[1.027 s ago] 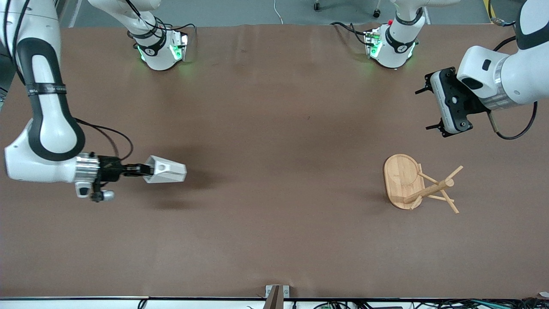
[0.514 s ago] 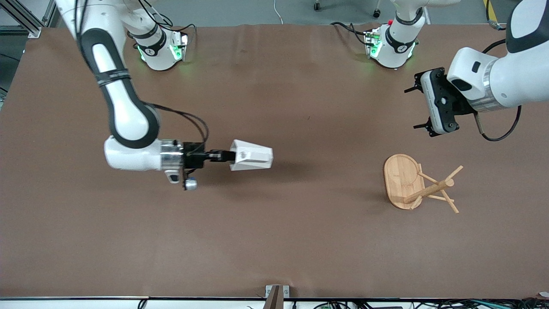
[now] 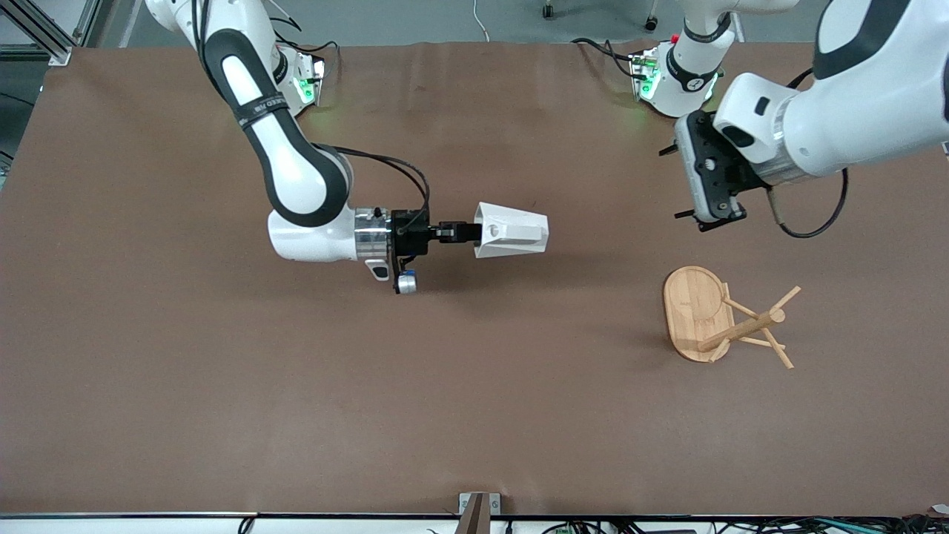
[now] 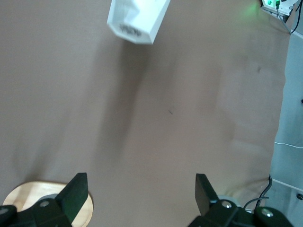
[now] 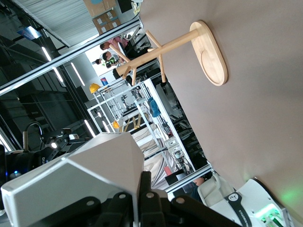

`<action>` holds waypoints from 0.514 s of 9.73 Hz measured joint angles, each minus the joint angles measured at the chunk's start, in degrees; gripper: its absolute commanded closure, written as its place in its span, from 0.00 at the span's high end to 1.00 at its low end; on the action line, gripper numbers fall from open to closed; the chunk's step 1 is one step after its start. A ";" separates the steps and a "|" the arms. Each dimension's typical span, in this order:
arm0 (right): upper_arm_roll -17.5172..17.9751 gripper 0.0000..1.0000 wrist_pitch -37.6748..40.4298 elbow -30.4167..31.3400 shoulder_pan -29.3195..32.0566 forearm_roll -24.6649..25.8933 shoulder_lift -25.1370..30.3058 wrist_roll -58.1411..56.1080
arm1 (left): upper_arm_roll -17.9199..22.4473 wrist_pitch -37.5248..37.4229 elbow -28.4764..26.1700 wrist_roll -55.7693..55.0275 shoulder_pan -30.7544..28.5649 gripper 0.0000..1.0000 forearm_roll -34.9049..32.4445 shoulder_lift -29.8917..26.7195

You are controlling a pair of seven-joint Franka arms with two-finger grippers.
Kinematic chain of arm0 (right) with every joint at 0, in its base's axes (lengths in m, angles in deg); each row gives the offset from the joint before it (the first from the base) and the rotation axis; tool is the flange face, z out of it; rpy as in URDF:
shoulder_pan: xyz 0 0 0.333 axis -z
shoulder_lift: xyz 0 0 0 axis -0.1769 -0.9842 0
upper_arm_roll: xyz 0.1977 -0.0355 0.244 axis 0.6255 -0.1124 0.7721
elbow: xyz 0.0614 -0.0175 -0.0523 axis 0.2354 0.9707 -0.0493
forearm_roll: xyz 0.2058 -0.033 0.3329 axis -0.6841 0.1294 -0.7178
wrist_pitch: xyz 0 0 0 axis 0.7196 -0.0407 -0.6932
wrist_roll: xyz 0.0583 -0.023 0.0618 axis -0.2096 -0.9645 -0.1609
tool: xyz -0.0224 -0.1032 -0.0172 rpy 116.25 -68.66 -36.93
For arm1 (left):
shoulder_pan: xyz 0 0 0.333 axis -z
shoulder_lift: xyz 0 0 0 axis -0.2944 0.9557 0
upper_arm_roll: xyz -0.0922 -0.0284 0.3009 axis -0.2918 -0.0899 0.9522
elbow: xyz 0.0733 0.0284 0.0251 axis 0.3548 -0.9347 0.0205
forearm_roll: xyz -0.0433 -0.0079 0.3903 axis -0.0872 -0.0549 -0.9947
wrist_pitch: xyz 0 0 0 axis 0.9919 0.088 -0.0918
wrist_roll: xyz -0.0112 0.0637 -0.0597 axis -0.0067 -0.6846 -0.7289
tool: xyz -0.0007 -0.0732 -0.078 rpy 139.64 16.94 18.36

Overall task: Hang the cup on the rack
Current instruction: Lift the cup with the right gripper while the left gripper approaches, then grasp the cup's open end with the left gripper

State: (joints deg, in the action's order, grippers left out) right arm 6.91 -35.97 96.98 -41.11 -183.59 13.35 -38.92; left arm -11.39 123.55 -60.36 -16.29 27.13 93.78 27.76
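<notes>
Next, the left gripper grabs the faceted sides of the white cup [image 3: 511,230]. Then the left gripper hangs the cup on the bamboo rack [image 3: 723,319].
The white faceted cup [image 3: 511,230] lies on its side in the air, over the middle of the table, its narrow end toward the rack. My right gripper [image 3: 463,232] is shut on the cup's wide end; in the right wrist view its fingers [image 5: 144,189] pinch a thin wall of the cup [image 5: 85,184]. The bamboo rack [image 3: 723,319] stands on its oval base [image 3: 693,308] toward the left arm's end. My left gripper [image 3: 676,183] is open and empty, over bare table beside the rack. The left wrist view shows the cup [image 4: 137,19] and the rack's base [image 4: 28,194].
The brown table [image 3: 474,415] bears nothing but the rack. Both arm bases stand at the table's edge farthest from the front camera. The right wrist view shows the rack [image 5: 180,45] with its thin pegs.
My right arm has carried the cup from the right arm's end to over the middle of the table, toward the rack. My left gripper has moved a little toward the middle.
</notes>
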 measured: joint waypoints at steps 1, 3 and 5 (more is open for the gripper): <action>2.14 0.00 -3.67 -0.06 -0.29 -0.90 0.08 -0.05 | -0.35 0.31 0.74 0.29 0.63 1.00 0.20 1.61; 6.76 0.00 -11.62 -0.55 -0.62 -2.76 0.87 -0.29 | -2.77 1.91 4.50 1.19 1.13 1.00 0.90 6.30; 8.29 0.00 -12.91 -0.57 -0.70 -2.79 1.75 -0.78 | -5.44 5.83 8.30 4.48 1.33 1.00 0.93 10.53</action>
State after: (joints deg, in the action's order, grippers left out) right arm 15.20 -48.88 96.41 -41.81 -186.38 15.10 -39.70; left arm -16.83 129.38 -52.06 -11.81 28.46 94.71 38.29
